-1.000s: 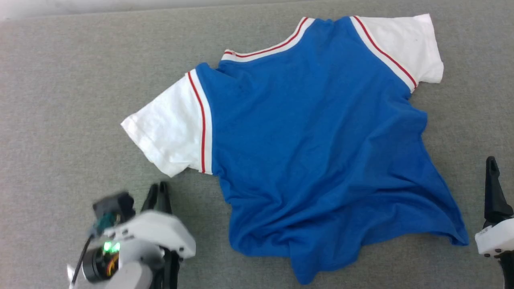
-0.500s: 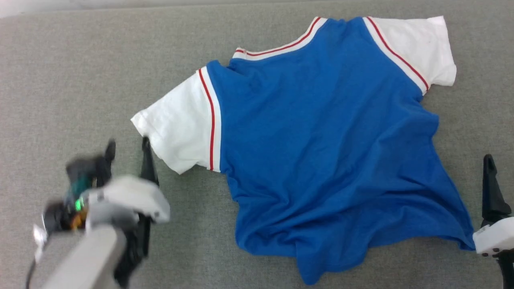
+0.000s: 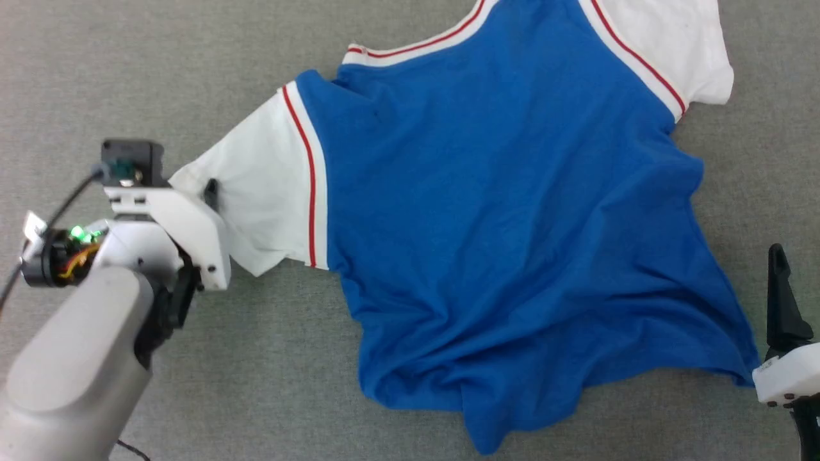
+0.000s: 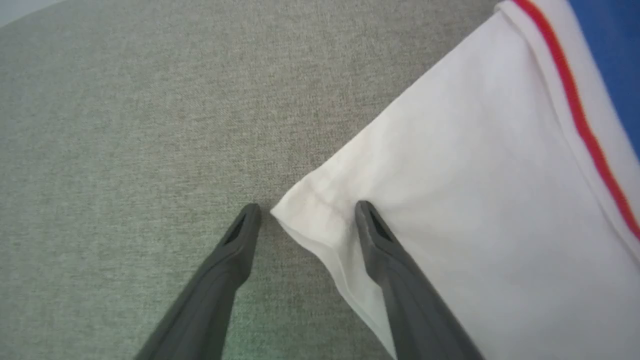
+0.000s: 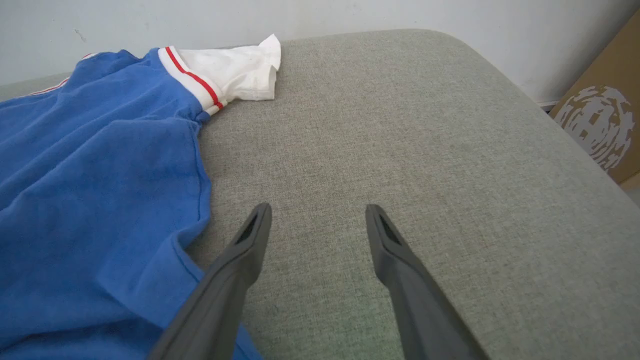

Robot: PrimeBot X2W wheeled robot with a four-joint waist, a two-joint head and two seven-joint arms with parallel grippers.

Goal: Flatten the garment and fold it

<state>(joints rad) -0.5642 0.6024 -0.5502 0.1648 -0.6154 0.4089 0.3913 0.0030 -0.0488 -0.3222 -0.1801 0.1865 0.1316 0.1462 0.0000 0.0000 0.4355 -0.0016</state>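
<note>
I need to pick up the white sleeve (image 3: pixel 269 180) next with my left gripper by its outer corner (image 3: pixel 183 178), where the sleeve's edge lifts open, because the sleeve lies flat.
The garment (image 3: pixel 500 211), a bright blue T-shirt with white sleeves edged in red, lies spread and wrinkled on the grey surface, its hem rumpled at the near side. My left gripper (image 3: pixel 206 192) is at the outer corner of the left sleeve (image 3: pixel 256 186). In the left wrist view it (image 4: pixel 306 212) is open astride the sleeve's corner (image 4: pixel 450 190), one fingertip (image 4: pixel 250 215) over the grey surface, the other over the white cloth. My right gripper (image 3: pixel 780 275) stands open beside the hem's right corner, with bare surface between its fingers (image 5: pixel 317 215) and the garment's blue cloth (image 5: pixel 100 175) to their left.
The grey padded surface (image 5: pixel 400 125) curves off at its far right edge. Beyond it are a pale wall (image 5: pixel 350 15) and a brown cardboard box (image 5: pixel 600 120). Bare surface lies left of the sleeve (image 4: pixel 125 125) and right of the hem.
My left gripper has opened and moved forward from beside the hem to the left sleeve's corner. The head camera has shifted, so the garment sits higher in view. The right gripper is unchanged.
</note>
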